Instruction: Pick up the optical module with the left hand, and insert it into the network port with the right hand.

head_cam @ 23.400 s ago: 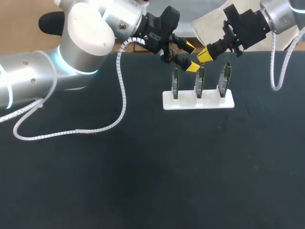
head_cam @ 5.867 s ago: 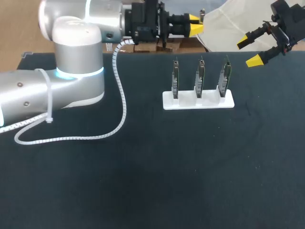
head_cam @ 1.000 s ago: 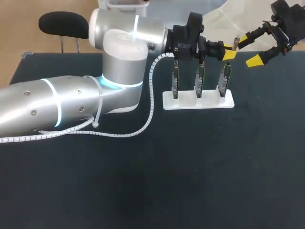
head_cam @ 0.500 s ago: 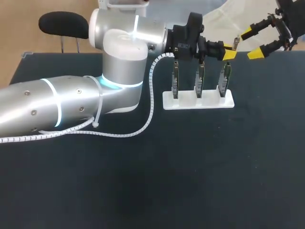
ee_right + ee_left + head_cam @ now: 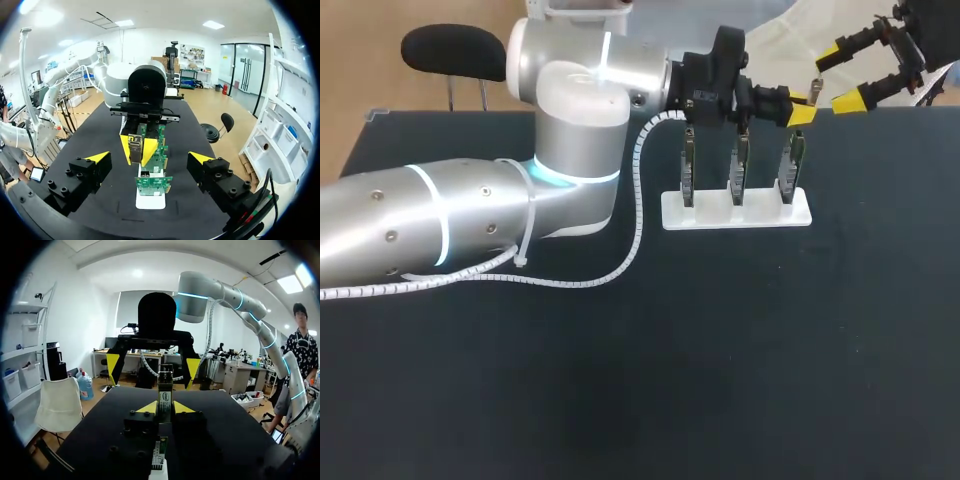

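I will next grab the optical module by its exposed metal end [image 5: 135, 149] with my right gripper, so that I can insert the module into the network port [image 5: 145, 174].
My left gripper [image 5: 801, 110] hovers above the right end of a white stand [image 5: 735, 213] and is shut on the optical module [image 5: 817, 88], a small metal bar that sticks out past its yellow tips. In the left wrist view the module [image 5: 165, 394] stands between the fingers of that gripper [image 5: 165, 408]. My right gripper [image 5: 841, 76] is open at the back right, facing the module with a gap left between them. In the right wrist view my right gripper [image 5: 149, 157] spreads wide, and the left gripper [image 5: 136, 149] with the module [image 5: 134, 144] is straight ahead of it.
Three green circuit boards [image 5: 738, 168] stand upright in the stand, under and beside the left gripper. The boards [image 5: 154, 184] and the stand [image 5: 150, 201] also lie below the gap between my right fingers. The black table [image 5: 720, 350] is bare in front of the stand.
My right gripper has shifted toward the far edge and to the right, and has opened. The left arm and the module have moved to the right.
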